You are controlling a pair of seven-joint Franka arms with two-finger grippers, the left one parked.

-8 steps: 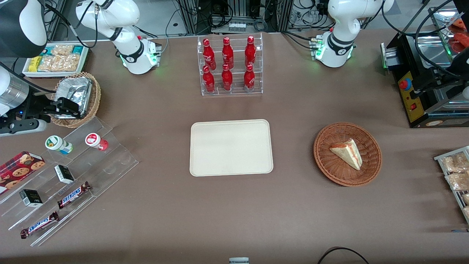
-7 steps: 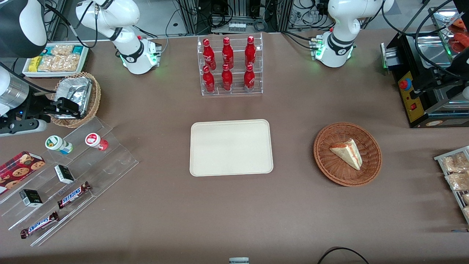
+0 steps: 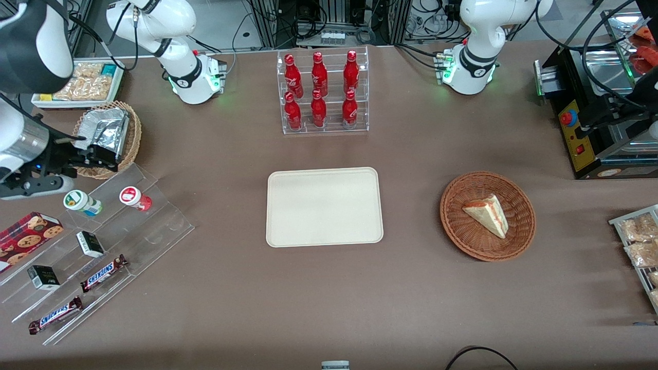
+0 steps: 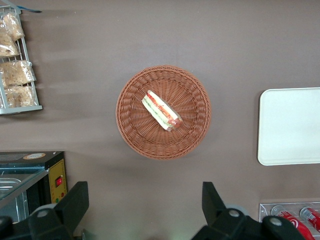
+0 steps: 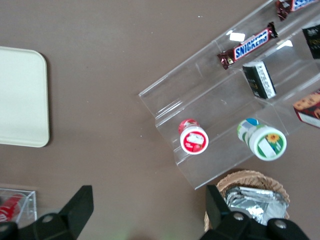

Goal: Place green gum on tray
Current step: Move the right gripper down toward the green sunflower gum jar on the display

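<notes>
The robot's right gripper will next grab the green gum bottle by its round body [image 3: 86, 204], to put the green gum on the tray [image 3: 324, 206].
The green gum [image 3: 82, 202], a small bottle with a white lid and a green mark, lies on the top step of a clear acrylic stand [image 3: 154, 226], beside a red-lidded bottle [image 3: 136, 198]. It also shows in the right wrist view [image 5: 263, 141]. The cream tray [image 3: 324, 206] lies empty in the middle of the table and shows in the right wrist view [image 5: 20, 95]. My right gripper [image 3: 100, 154] hovers open and empty above the rim of a foil-filled wicker basket, a little farther from the front camera than the green gum. Its fingers [image 5: 80, 205] stand wide apart.
The wicker basket with foil packets [image 3: 105, 136] sits under the gripper. The stand's lower steps hold Snickers bars [image 3: 103, 272], small dark boxes [image 3: 90, 244] and a cookie box [image 3: 25, 234]. A cola bottle rack [image 3: 323, 92] stands farther back. A basket with a sandwich [image 3: 487, 216] lies toward the parked arm's end.
My right arm has shifted slightly, and the gripper has moved a little toward the table's middle above the foil basket. Nothing on the table has moved.
</notes>
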